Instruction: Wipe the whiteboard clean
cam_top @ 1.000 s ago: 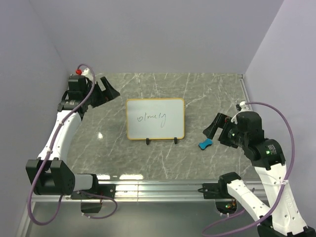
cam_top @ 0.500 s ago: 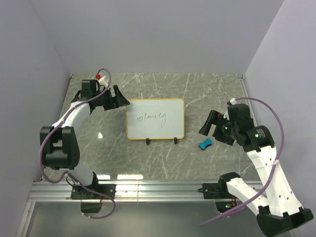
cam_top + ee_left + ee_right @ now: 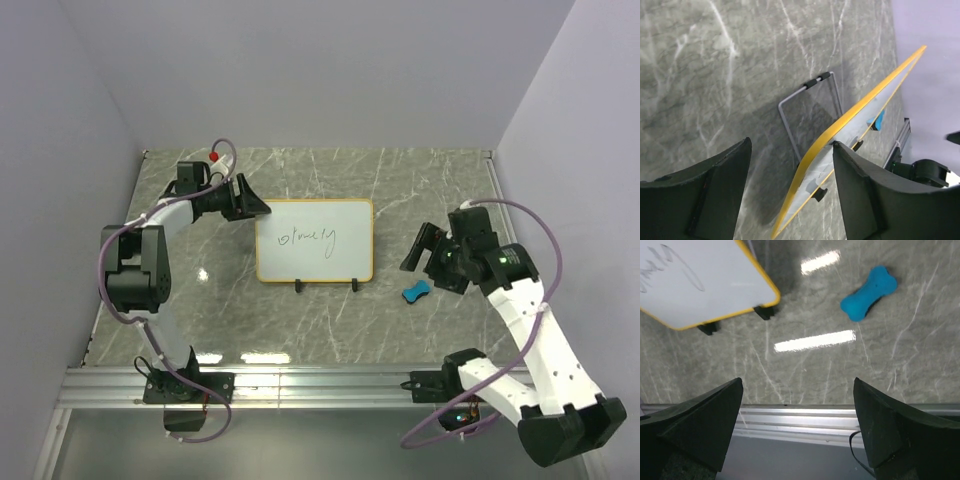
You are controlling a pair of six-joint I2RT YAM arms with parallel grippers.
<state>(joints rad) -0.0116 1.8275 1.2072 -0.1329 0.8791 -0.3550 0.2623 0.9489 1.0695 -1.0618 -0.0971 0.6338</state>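
The right gripper grabs the blue bone-shaped eraser across its narrow middle point(image 3: 416, 291) next, so the eraser's bottom stays free to erase the whiteboard point(image 3: 314, 240).
The whiteboard point(image 3: 314, 240) stands tilted on two black feet at the table's middle, with an orange-tan frame and dark scribbled writing. My left gripper point(image 3: 252, 207) is open at the board's upper left corner; in the left wrist view the board's edge point(image 3: 855, 117) runs between the fingers, close to the right finger point(image 3: 865, 195). My right gripper point(image 3: 418, 254) is open and empty, above and just behind and to the right of the blue bone-shaped eraser point(image 3: 416, 292). The right wrist view shows the board's corner point(image 3: 700, 285) and the eraser point(image 3: 869, 293).
A grey wire stand point(image 3: 807, 107) props the board from behind. A metal rail point(image 3: 320, 380) runs along the table's near edge. Lilac walls close in the back and sides.
My left gripper has moved a little right and down, to the board's upper left corner. My right gripper has shifted slightly left and back above the eraser.
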